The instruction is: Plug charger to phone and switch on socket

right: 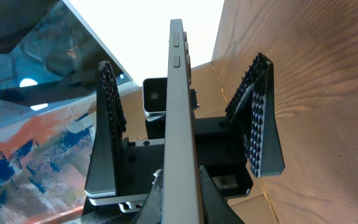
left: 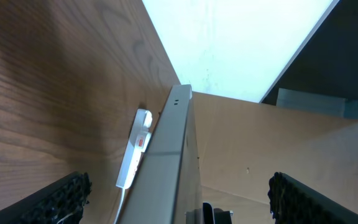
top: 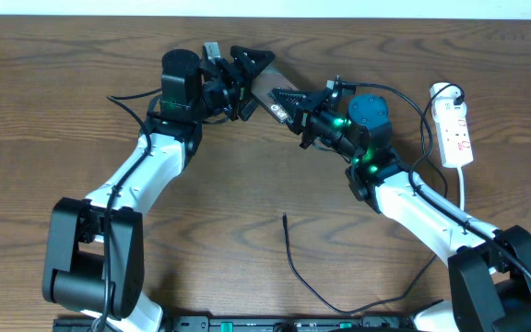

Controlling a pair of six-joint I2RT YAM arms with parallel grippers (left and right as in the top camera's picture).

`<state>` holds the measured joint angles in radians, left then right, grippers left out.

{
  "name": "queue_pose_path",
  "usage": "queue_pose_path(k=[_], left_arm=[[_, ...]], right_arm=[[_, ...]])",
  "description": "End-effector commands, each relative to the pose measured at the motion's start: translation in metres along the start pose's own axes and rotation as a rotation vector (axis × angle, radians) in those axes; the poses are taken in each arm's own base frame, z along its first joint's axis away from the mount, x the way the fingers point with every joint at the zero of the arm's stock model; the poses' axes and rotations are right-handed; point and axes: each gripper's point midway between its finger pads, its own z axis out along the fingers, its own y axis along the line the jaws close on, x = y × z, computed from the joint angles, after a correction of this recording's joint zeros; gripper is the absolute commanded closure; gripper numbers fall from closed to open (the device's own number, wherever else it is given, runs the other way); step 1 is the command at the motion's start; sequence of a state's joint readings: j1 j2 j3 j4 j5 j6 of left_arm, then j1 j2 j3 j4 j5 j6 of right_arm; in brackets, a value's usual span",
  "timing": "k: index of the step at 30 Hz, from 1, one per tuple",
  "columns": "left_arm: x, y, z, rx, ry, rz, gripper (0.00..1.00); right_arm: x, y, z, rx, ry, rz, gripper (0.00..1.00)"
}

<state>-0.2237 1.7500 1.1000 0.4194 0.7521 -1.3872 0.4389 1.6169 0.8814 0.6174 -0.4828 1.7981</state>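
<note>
The phone is between my left gripper's fingers, with one finger beside each side of it, and its grey edge [left: 160,158] reaches back past both fingers, so my left gripper should close on it now.
The phone [top: 264,88] is held flat, screen up, above the table's far middle, between both grippers. My right gripper [top: 290,107] is shut on its lower end; in the right wrist view my fingers [right: 179,190] clamp its thin grey edge [right: 178,93]. My left gripper [top: 244,81] is open around the phone's other end; in the left wrist view its fingers [left: 185,198] stand wide apart, clear of the phone [left: 169,162]. The charger cable's plug tip [top: 284,219] lies loose on the table at the front middle. The white socket [top: 455,129] lies at the far right and also shows in the left wrist view [left: 134,149].
The charger cable [top: 313,290] curves from its tip toward the front edge. The socket's white lead [top: 462,189] runs toward the front beside my right arm. Thick black robot cables [top: 424,124] loop near the right wrist.
</note>
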Motion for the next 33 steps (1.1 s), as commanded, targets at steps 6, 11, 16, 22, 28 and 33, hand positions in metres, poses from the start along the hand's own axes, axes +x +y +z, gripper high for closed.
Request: queue_pose_path(k=[6, 11, 16, 22, 28, 33], left_arm=[[0.002, -0.016, -0.003, 0.028, -0.007, 0.038, 0.25], [0.002, -0.016, -0.003, 0.028, -0.006, 0.038, 0.44], [0.002, -0.016, -0.003, 0.028, -0.006, 0.038, 0.5], [0.002, -0.017, -0.003, 0.028, -0.006, 0.038, 0.54], [-0.002, -0.016, -0.003, 0.026, -0.027, 0.015, 0.63], [-0.002, -0.016, -0.003, 0.026, -0.031, 0.015, 0.66]], right_arm=[[0.007, 0.009, 0.002, -0.025, 0.007, -0.011, 0.99], [0.007, 0.009, 0.002, -0.025, 0.01, -0.01, 0.99], [0.012, 0.008, 0.003, -0.021, 0.023, -0.011, 0.99], [0.019, 0.006, 0.006, -0.019, 0.027, -0.012, 0.99], [0.02, 0.005, 0.006, -0.017, 0.031, 0.032, 0.99], [0.023, 0.005, 0.007, -0.014, 0.037, 0.078, 0.98]])
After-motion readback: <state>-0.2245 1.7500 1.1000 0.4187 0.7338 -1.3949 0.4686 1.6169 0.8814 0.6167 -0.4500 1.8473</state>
